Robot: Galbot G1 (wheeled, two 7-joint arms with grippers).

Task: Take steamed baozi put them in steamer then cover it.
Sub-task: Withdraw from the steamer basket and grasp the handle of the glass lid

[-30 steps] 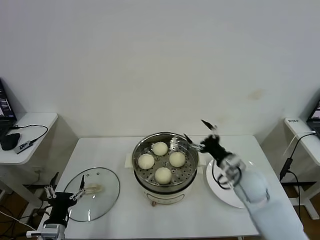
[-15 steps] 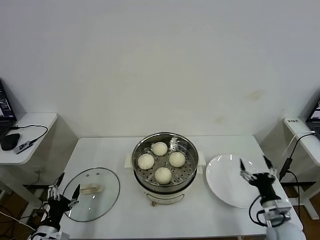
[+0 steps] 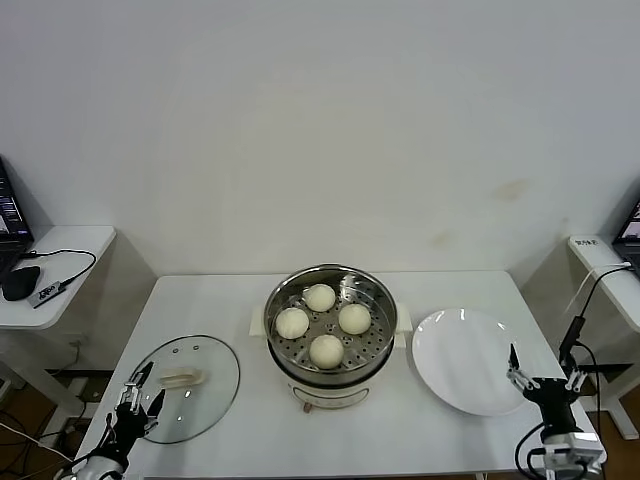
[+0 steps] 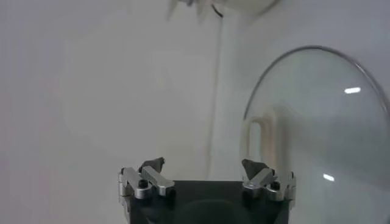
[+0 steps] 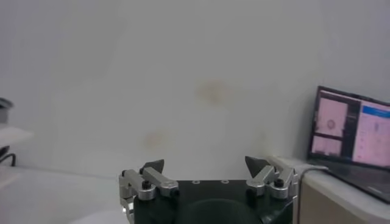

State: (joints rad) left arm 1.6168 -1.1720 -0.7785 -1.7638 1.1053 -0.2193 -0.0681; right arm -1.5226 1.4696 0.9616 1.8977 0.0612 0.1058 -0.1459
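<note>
The steamer full of baozi [image 3: 326,350] needs to be covered. My left gripper will next take hold of the glass lid by its cream handle [image 3: 181,378] to do that.
Several cream-white baozi [image 3: 326,350] lie in the shiny steel steamer [image 3: 375,297], which sits in its cream pot base at the table's middle. The round glass lid [image 3: 205,360] lies flat on the table to the left; it also shows in the left wrist view [image 4: 317,128]. My left gripper [image 3: 135,398] is open and empty at the front left corner, just beside the lid's edge. My right gripper [image 3: 545,372] is open and empty at the front right, just past the rim of the white plate [image 3: 470,358].
Side tables stand on both sides: the left one [image 3: 70,245] holds a mouse and cables, the right one [image 3: 600,255] a laptop, also in the right wrist view [image 5: 353,137]. The wall is close behind the table.
My right arm has drawn back from the steamer's rim, over the plate, down to the front right corner. My left gripper has sunk lower at the front left.
</note>
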